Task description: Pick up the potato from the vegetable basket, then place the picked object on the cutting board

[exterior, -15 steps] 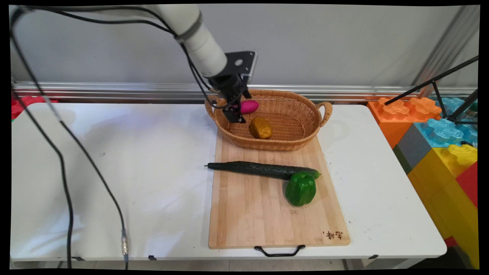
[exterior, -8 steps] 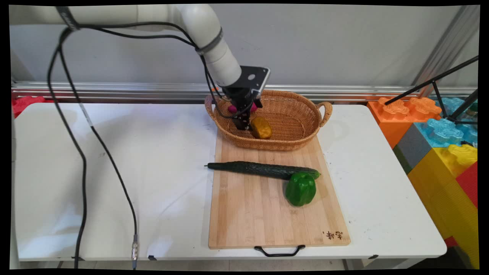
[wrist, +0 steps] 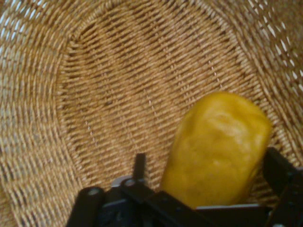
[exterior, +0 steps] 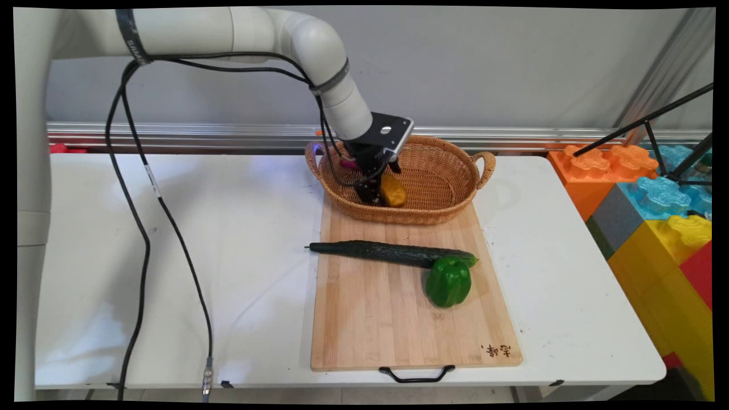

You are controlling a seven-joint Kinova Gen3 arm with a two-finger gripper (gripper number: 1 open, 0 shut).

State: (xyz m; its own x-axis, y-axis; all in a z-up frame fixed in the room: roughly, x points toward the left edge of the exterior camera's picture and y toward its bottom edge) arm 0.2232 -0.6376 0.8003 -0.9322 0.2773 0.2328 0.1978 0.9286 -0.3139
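Observation:
My gripper needs to grab the potato by its rounded middle (wrist: 215, 151) next, to lift the yellow-orange potato out of the wicker basket (wrist: 118, 71).
My black gripper (exterior: 380, 192) reaches down into the wicker basket (exterior: 444, 171) at the board's far end. It stands open, with a yellow-brown potato (exterior: 393, 191) between its fingers. In the hand view the potato (wrist: 218, 146) lies on the woven floor, close to the right finger (wrist: 279, 170) and well apart from the left finger (wrist: 139, 165). Whether a finger touches it I cannot tell. A pink vegetable (exterior: 346, 164) lies behind the hand in the basket, mostly hidden by it.
The basket rests on a wooden cutting board (exterior: 393, 319). A long dark cucumber (exterior: 393, 253) and a green bell pepper (exterior: 449, 281) lie on the board nearer the front. Black cables (exterior: 142, 228) hang over the table's left. Big coloured blocks (exterior: 655, 216) stand at the right.
The hand has moved right and down inside the basket, from beside the pink vegetable to the potato, which now sits between the fingers. The pink vegetable is now mostly hidden.

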